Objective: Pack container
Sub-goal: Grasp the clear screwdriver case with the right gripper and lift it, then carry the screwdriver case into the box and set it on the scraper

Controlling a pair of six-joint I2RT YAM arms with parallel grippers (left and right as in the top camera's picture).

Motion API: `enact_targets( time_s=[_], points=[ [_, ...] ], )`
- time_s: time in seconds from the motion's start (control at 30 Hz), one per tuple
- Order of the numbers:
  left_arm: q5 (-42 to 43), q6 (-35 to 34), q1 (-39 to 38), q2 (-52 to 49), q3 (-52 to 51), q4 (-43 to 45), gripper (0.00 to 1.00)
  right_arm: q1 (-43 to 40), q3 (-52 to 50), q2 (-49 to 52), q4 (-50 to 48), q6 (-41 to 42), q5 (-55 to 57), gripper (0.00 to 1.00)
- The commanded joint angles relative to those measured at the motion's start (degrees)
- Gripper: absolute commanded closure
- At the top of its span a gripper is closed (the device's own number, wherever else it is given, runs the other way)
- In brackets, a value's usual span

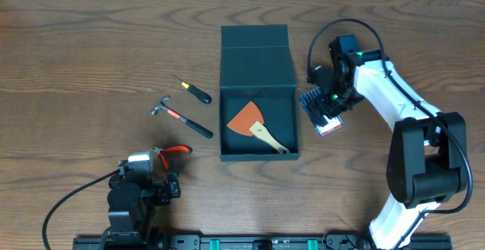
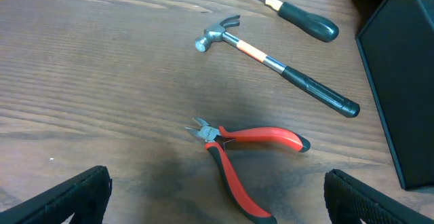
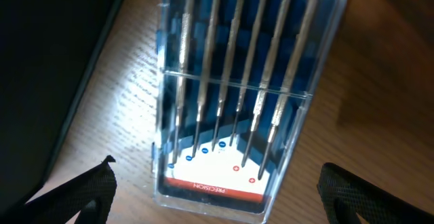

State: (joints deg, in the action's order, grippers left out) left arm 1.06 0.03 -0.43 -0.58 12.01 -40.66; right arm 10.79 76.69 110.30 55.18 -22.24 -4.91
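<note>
The pack (image 1: 321,113) (image 3: 231,108) is between the open fingers of my right gripper, but they are above it, so my right gripper should go lower before it closes.
The dark teal container (image 1: 286,125) stands open at mid table with its flap lid (image 1: 256,57) folded back; an orange scraper with a wooden handle (image 1: 254,123) lies inside. Its wall shows in the left wrist view (image 2: 401,95) and right wrist view (image 3: 47,68). My right gripper (image 3: 217,197) is open, its fingers straddling a clear blue pack of precision screwdrivers (image 3: 234,95) lying on the table right of the container (image 1: 322,112). My left gripper (image 2: 217,200) is open and empty just above red-handled pliers (image 2: 247,149), also in the overhead view (image 1: 173,151).
A hammer with a black grip (image 1: 180,116) (image 2: 271,61) and a black-handled screwdriver (image 1: 192,89) (image 2: 298,17) lie left of the container. The wooden table (image 1: 91,60) stretches to the left.
</note>
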Motion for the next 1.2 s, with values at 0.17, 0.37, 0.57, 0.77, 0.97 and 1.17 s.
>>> enact_targets(
  time_s=[0.17, 0.37, 0.57, 0.77, 0.97, 1.17],
  points=[
    [-0.68, 0.37, 0.13, 0.37, 0.09, 0.04, 0.01, 3.56, -0.33, 2.91, -1.64, 5.97, 5.6, 0.04],
    [-0.68, 0.37, 0.13, 0.37, 0.09, 0.04, 0.02, 3.39, -0.35, 4.83, -2.01, 8.09, 7.72, 0.04],
    [-0.68, 0.37, 0.13, 0.37, 0.09, 0.04, 0.01, 3.39, -0.39, 5.14, -3.08, 8.07, 7.67, 0.07],
    [-0.68, 0.37, 0.13, 0.37, 0.09, 0.04, 0.01, 3.39, -0.96, 5.14, -3.93, 8.04, 7.48, 0.14],
    [-0.68, 0.37, 0.13, 0.37, 0.09, 0.04, 0.01, 3.39, -2.36, 5.14, -5.09, 8.07, 7.21, 0.14],
    [-0.68, 0.35, 0.13, 0.37, 0.09, 0.04, 0.01, 3.39, -4.85, 5.14, -6.29, 8.11, 5.92, 0.17]
  ],
)
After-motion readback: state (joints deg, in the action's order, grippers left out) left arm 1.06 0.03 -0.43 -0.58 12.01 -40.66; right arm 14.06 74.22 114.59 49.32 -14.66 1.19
